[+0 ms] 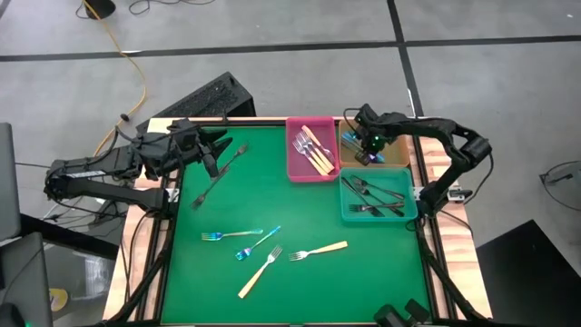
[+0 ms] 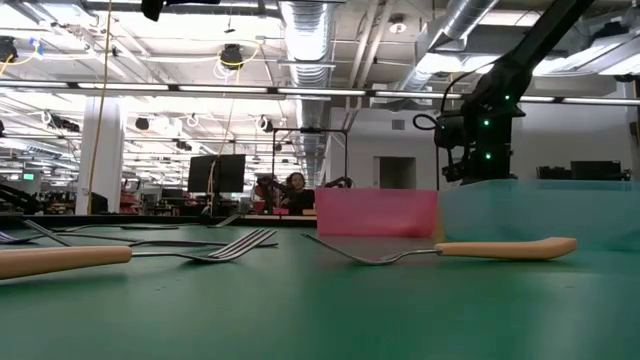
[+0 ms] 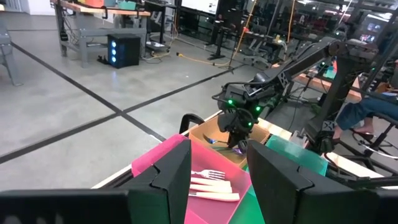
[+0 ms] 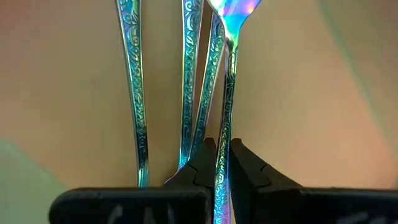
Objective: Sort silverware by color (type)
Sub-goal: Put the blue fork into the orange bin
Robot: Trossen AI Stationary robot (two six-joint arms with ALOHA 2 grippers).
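Note:
The blue fork (image 4: 227, 93) is low over the bottom of the tan bin (image 4: 292, 112) and would lie in the bin, so my right gripper lets go of it now.
My right gripper (image 1: 368, 145) reaches down into the tan bin (image 1: 395, 136) at the table's far right and is shut on an iridescent blue fork (image 4: 227, 93). Three more blue forks (image 4: 189, 74) lie on the bin's floor beside it. My left gripper (image 1: 213, 150) is open and hovers near the far left, touching nothing, beside two black forks (image 1: 231, 156) (image 1: 207, 193) lying flat on the green mat. Two blue forks (image 1: 222, 235) (image 1: 259, 243) and two tan-handled forks (image 1: 259, 271) (image 1: 318, 251) lie flat toward the near edge. My right gripper pinches the blue fork's handle (image 4: 224, 155) between its two fingers (image 4: 202, 165), coming from above and pointing down into the tan bin, with the fingers across the handle. The fork's head (image 4: 233, 12) points away over the bin floor; I cannot tell whether it is lifted clear.
A pink bin (image 1: 292, 154) holds tan-handled forks and a teal bin (image 1: 347, 211) holds black forks, both at the far right next to the tan bin. The green mat's middle (image 1: 272, 200) is bare. In the low view a tan-handled fork (image 2: 500, 247) lies close by.

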